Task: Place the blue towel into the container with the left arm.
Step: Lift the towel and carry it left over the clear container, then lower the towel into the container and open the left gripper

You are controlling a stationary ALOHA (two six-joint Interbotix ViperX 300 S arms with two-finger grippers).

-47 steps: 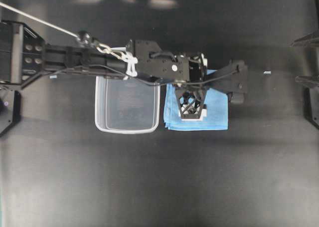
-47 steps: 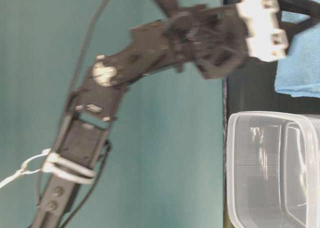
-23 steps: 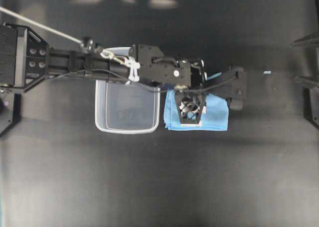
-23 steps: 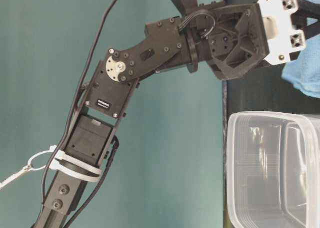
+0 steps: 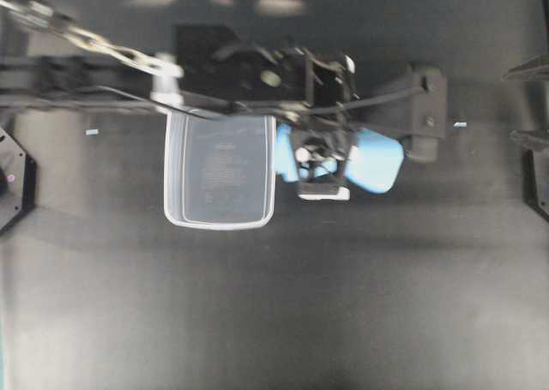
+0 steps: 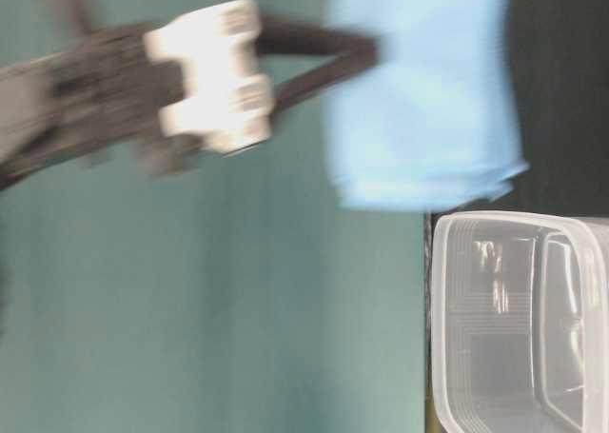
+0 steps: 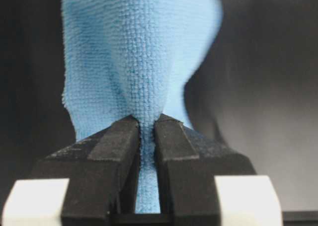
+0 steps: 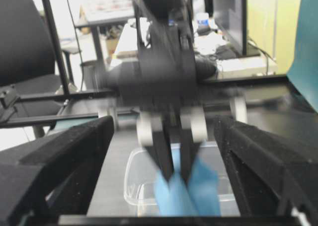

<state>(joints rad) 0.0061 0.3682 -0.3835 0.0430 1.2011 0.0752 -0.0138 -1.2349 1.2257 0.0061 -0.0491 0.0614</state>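
My left gripper should keep hold of the blue towel [image 5: 377, 162] and move it about 13 cm across, over the clear container [image 5: 220, 171], and about 2 cm down before letting go. In the top view the towel hangs beside the container, so it's too early to release it.
My left gripper [image 5: 322, 165] is shut on the blue towel [image 5: 377, 162] and holds it up off the black table, just right of the clear container [image 5: 220, 171]. In the left wrist view the jaws [image 7: 145, 124] pinch a bunched fold of the towel [image 7: 139, 52], which hangs away from them. The table-level view shows the towel [image 6: 423, 100] hanging in the air beyond the container [image 6: 514, 319]. The image is blurred by motion. My right gripper [image 5: 527, 103] is open and empty at the far right, facing the towel [image 8: 198, 191].
The left arm's black links and cable [image 5: 103, 47] stretch over the far rim of the container. The right gripper's wide fingers [image 8: 59, 161] frame the scene. A small white scrap [image 5: 460, 124] lies on the table at the right.
My left gripper has lifted the towel off the table; it was lying flat and now hangs bunched from the jaws. The arm has risen. The container has not moved.
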